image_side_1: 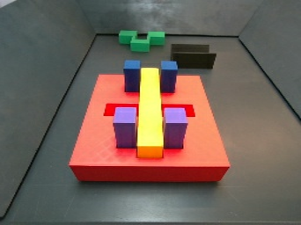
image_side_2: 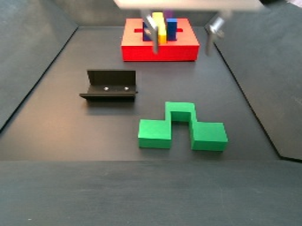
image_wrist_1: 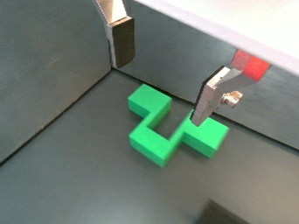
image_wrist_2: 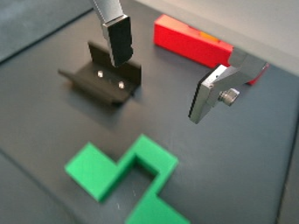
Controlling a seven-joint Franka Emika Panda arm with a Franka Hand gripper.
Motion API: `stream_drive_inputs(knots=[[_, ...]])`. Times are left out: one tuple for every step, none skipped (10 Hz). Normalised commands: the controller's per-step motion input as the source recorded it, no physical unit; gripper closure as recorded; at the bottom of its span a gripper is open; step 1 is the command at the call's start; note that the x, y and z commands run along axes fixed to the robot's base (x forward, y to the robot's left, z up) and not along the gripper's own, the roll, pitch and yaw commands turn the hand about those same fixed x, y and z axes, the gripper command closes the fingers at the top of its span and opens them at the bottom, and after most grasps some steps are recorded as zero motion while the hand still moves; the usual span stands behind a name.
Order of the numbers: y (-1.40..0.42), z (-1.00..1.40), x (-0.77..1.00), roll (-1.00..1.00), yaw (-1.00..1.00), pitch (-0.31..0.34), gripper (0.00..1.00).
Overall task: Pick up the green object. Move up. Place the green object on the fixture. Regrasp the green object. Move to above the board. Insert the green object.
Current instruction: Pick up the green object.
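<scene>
I need to place the green object on the fixture, so next my gripper needs to take hold of the object by its middle block [image_side_1: 140, 45].
The green object [image_side_2: 179, 129] is a stepped, zigzag block lying flat on the dark floor; it also shows in a side view [image_side_1: 141, 39] and in both wrist views [image_wrist_1: 173, 129] [image_wrist_2: 122, 174]. My gripper [image_side_2: 184, 30] hangs high above the floor, open and empty, with nothing between the fingers. In both wrist views the gripper [image_wrist_1: 162, 92] [image_wrist_2: 159, 87] is well above the green object and apart from it. The fixture [image_side_2: 109, 86] [image_wrist_2: 105, 80] [image_side_1: 194, 56] stands beside the green object. The red board [image_side_1: 106, 145] [image_side_2: 132, 50] [image_wrist_2: 193, 41] lies further off.
The board carries blue blocks [image_side_1: 133, 72], purple blocks [image_side_1: 126, 125] and a long yellow bar [image_side_1: 150, 110]. Grey walls [image_side_1: 70, 70] enclose the floor on the sides.
</scene>
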Motion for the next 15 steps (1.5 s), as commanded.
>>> stream_drive_inputs(knots=[[0.44,-0.23,-0.20,-0.33,0.07,-0.114,0.00],[0.37,-0.21,-0.15,-0.35,0.17,-0.130,0.00],[0.27,-0.21,-0.15,-0.32,0.28,-0.140,0.00],[0.06,-0.31,-0.11,-0.16,0.26,-0.116,0.00],[-0.14,-0.25,0.09,0.12,0.12,0.000,0.00],[-0.28,-0.22,0.29,0.27,0.00,0.061,0.00],[-0.25,-0.26,0.35,0.29,0.00,0.066,0.00],[-0.21,-0.32,0.31,0.27,0.00,0.053,0.00],[-0.12,-0.44,0.17,0.27,0.00,0.046,0.00],[0.00,-0.48,0.00,0.18,0.11,0.011,0.00],[0.00,-0.45,0.00,0.14,0.15,0.000,0.00],[0.00,-0.41,0.00,0.11,0.16,0.000,0.00],[0.00,-0.40,0.00,0.14,0.15,0.000,0.00],[0.00,-0.42,0.00,0.13,0.13,0.000,0.00],[0.00,-0.44,0.02,0.12,0.10,0.000,0.00]])
